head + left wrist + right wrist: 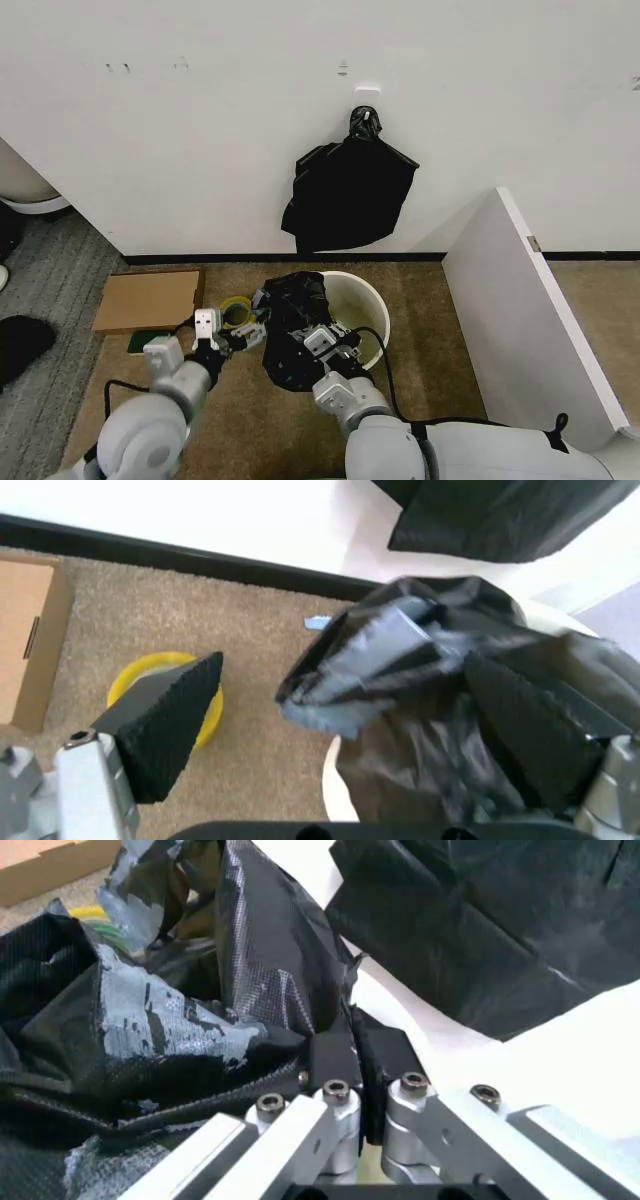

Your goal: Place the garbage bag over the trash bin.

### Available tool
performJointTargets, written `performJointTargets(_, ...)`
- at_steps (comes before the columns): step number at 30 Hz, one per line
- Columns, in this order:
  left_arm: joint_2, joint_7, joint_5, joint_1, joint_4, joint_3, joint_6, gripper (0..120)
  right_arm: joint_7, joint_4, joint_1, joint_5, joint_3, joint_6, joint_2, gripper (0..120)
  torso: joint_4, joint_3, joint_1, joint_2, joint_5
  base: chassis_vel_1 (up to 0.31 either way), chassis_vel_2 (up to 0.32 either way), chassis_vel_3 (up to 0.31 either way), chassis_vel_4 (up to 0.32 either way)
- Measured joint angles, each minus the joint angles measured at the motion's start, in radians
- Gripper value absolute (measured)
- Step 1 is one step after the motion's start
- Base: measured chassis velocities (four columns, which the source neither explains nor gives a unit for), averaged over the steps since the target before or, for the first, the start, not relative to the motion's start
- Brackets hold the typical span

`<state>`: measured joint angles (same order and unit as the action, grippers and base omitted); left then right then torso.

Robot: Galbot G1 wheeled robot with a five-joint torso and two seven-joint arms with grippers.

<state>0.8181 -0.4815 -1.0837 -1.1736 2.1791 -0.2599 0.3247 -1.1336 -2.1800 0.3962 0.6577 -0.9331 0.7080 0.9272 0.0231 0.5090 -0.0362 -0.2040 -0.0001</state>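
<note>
The left gripper grabs the garbage bag by its raised loose edge next, which stands up beside the bin's rim while the rest of the film slumps slack.
The trash bin is a round white bucket standing on the carpet below the wall. The garbage bag, glossy crinkled black plastic, is bunched over the bin's left rim and hangs down its front-left side. My right gripper is at the bin's near rim, shut on a fold of the garbage bag; its fingers press together on the plastic. My left gripper stands open at the left edge of the bag, one finger well apart over the yellow tape roll, the other finger against the bag.
A black plastic bundle with a knotted top hangs on the wall above the bin. A yellow tape roll and a flat cardboard box lie left of the bin. A white partition stands to the right.
</note>
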Motion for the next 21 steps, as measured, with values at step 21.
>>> performJointTargets(21, 0.06, -0.085, -0.204, 0.05, 0.023, 0.079, 0.111, 92, -0.014, 0.001, -0.005, 0.025, 0.008, 0.006, 0.003, 0, -0.0001, 0.0, 0.0, 0.0, 0.0001, 0.0, 0.0, 0.0, 0.0)
